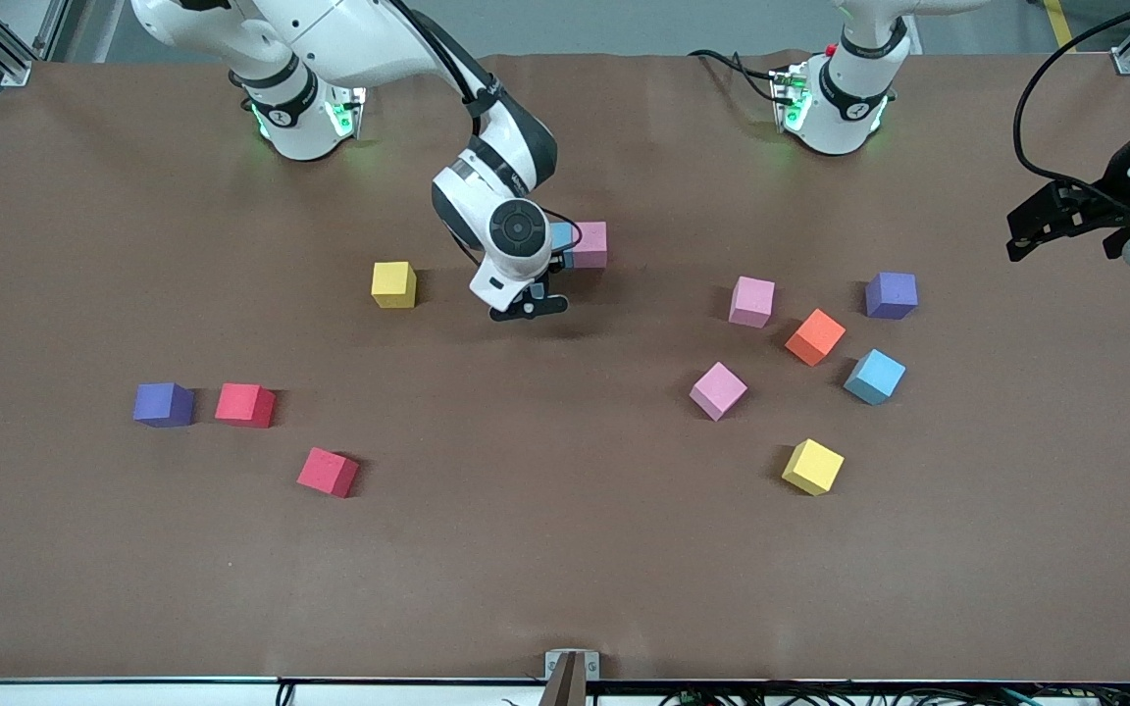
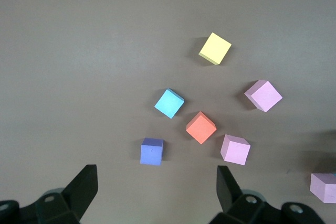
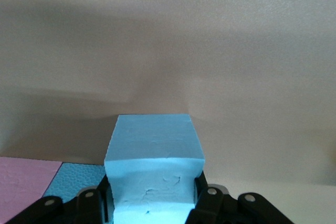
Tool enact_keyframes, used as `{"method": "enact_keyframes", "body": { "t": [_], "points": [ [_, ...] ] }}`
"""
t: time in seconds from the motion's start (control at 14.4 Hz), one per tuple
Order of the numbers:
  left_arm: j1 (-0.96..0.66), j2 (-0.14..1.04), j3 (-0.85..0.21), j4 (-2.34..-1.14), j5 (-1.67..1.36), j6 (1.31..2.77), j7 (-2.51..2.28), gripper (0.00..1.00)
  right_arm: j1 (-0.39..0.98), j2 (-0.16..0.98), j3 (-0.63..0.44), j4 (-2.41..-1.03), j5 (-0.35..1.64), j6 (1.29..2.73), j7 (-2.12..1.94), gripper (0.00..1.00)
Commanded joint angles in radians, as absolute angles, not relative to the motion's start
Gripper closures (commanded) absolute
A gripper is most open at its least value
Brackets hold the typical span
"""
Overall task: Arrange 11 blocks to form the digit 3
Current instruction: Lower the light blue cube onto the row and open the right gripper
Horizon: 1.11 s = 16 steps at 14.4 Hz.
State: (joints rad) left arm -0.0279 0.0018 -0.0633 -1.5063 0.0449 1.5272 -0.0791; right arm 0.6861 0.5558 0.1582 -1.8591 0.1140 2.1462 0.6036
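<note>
The light blue block (image 3: pixel 153 150) is held down on the tabletop beside its blue neighbour by my right gripper and would stand, so its release comes next.
My right gripper (image 1: pixel 529 302) is low over the middle of the table, shut on a light blue block (image 3: pixel 152 166) that its hand hides in the front view. Beside it, a second light blue block (image 1: pixel 559 238) lies against a pink block (image 1: pixel 590 244). A yellow block (image 1: pixel 393 284) sits toward the right arm's end, with two red blocks (image 1: pixel 244 405) (image 1: pixel 328 472) nearer the camera. Toward the left arm's end lie two pink (image 1: pixel 751 301) (image 1: pixel 718 390), an orange (image 1: pixel 815 336), a light blue (image 1: pixel 874 377) and a yellow block (image 1: pixel 812 467). My left gripper (image 1: pixel 1065 221) waits open and empty above that end.
Two purple cubes lie on the brown table: one (image 1: pixel 891 295) beside the orange block, one (image 1: pixel 163 404) beside a red block. A small metal bracket (image 1: pixel 571 667) sits at the table's near edge.
</note>
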Motion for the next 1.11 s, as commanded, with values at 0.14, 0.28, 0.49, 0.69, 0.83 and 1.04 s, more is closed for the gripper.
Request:
{"method": "enact_keyframes", "body": {
  "t": [0.14, 0.28, 0.49, 0.69, 0.83, 1.04],
  "points": [
    [-0.028, -0.008, -0.063, -1.511, 0.034, 1.526, -0.081, 0.0, 0.698, 0.535, 0.153, -1.907, 0.115, 2.151, 0.601, 0.58],
    [-0.028, -0.008, -0.063, -1.511, 0.034, 1.526, -0.081, 0.0, 0.698, 0.534, 0.152, -1.908, 0.115, 2.149, 0.601, 0.58],
    [-0.028, -0.008, -0.063, -1.511, 0.032, 1.528, -0.081, 0.0, 0.698, 0.534, 0.152, -1.916, 0.115, 2.149, 0.603, 0.58],
    [-0.028, -0.008, -0.063, -1.511, 0.032, 1.529, -0.083, 0.0, 0.698, 0.532, 0.153, -1.919, 0.115, 2.149, 0.603, 0.58],
    [-0.028, -0.008, -0.063, -1.511, 0.031, 1.529, -0.083, 0.0, 0.698, 0.532, 0.152, -1.919, 0.115, 2.151, 0.603, 0.58],
    [-0.028, -0.006, -0.063, -1.511, 0.031, 1.529, -0.081, 0.0, 0.696, 0.535, 0.152, -1.911, 0.117, 2.148, 0.611, 0.0]
  ]
}}
